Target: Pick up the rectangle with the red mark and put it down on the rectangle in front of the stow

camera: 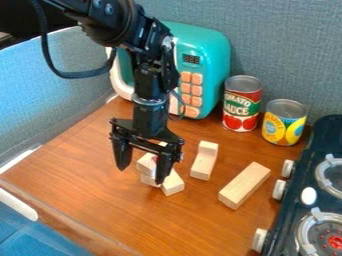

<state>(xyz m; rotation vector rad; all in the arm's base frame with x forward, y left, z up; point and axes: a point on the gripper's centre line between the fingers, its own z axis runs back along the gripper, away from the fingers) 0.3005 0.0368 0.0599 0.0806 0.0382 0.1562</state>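
I should next lift the red-marked block by its sides and stack it on the rectangle in front of the stove (320, 185).
The gripper (141, 174) hangs over the left-centre of the wooden table, its two fingers wide apart. Behind and between them lies a small group of pale wooden blocks (173, 185). One block (145, 164) in that group shows a bit of red near its upper right; the right finger hides part of it. To the right, a long plain rectangular block (244, 185) lies flat on the table beside the stove (320, 185).
Between the group and the long block stands another wooden piece (204, 162), raised at its back end. A teal toy microwave (206, 70), a tomato sauce can (241, 104) and a yellow-blue can (284, 122) line the back. Stove knobs (279, 189) stick out towards the long block.
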